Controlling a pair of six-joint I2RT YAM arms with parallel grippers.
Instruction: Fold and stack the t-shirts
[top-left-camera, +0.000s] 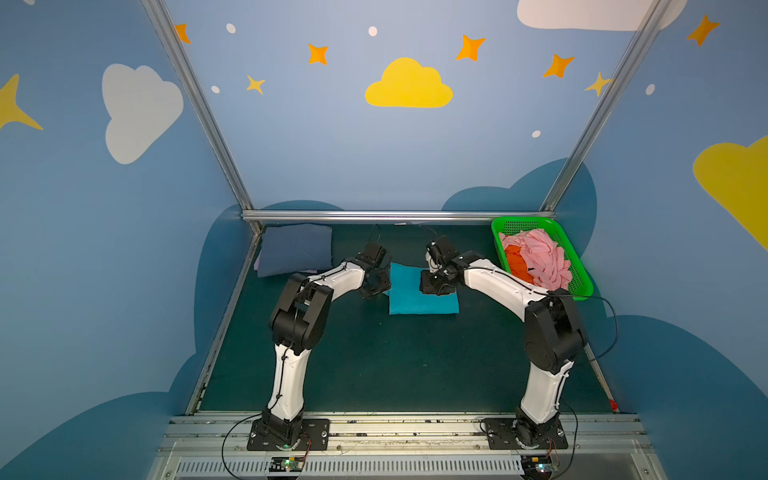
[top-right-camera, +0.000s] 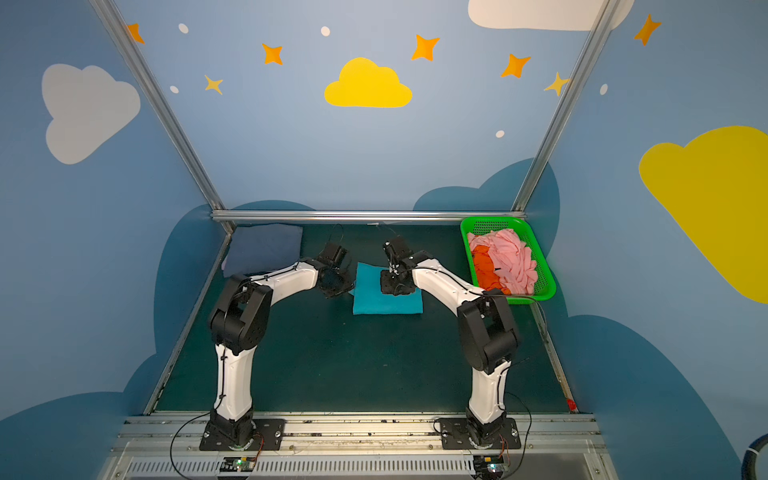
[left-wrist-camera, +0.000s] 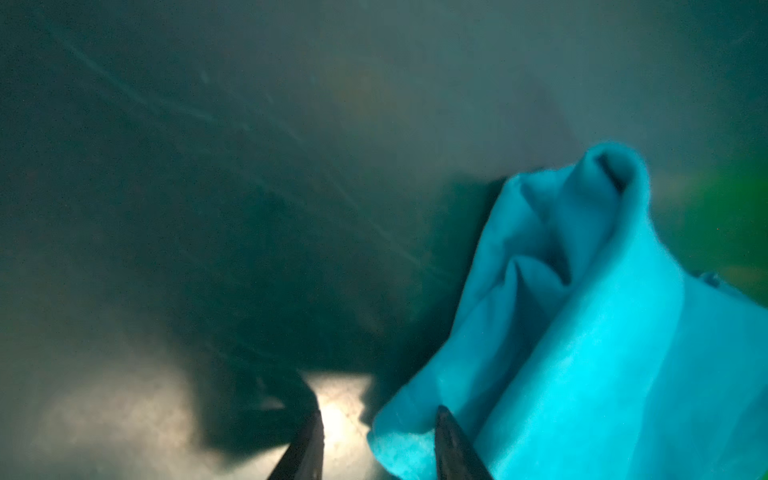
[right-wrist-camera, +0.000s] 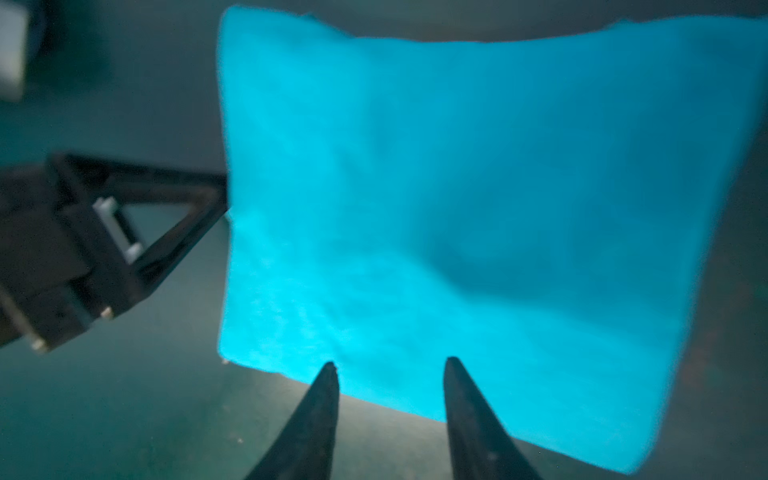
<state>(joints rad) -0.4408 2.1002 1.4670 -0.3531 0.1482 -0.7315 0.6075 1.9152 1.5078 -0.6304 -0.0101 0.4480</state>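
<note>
The robot's left gripper should next grab the teal t-shirt by the rumpled corner (top-left-camera: 387, 293) (left-wrist-camera: 406, 438) at the t-shirt's side edge, to tidy the fold for stacking.
A teal t-shirt (top-left-camera: 422, 301) (top-right-camera: 386, 301) lies folded into a rectangle mid-table in both top views. My left gripper (top-left-camera: 377, 286) (top-right-camera: 337, 284) sits at its left edge. In the left wrist view this gripper (left-wrist-camera: 379, 413) is open, with a rumpled teal corner (left-wrist-camera: 582, 311) reaching between the fingers, not pinched. My right gripper (top-left-camera: 433, 286) (top-right-camera: 397, 284) hangs over the shirt's far right part. The right wrist view shows it (right-wrist-camera: 391, 362) open and empty above the shirt's (right-wrist-camera: 478, 208) edge. A folded slate-blue t-shirt (top-left-camera: 296, 248) lies at the back left, with a pale lavender edge (top-left-camera: 258, 262) under it.
A green basket (top-left-camera: 582, 270) (top-right-camera: 544, 270) stands at the back right, holding a crumpled pink t-shirt (top-left-camera: 540, 255) and an orange one (top-left-camera: 517, 262). Metal frame rails (top-left-camera: 374, 215) border the dark green table (top-left-camera: 395, 365). The left gripper's body (right-wrist-camera: 104, 241) shows in the right wrist view.
</note>
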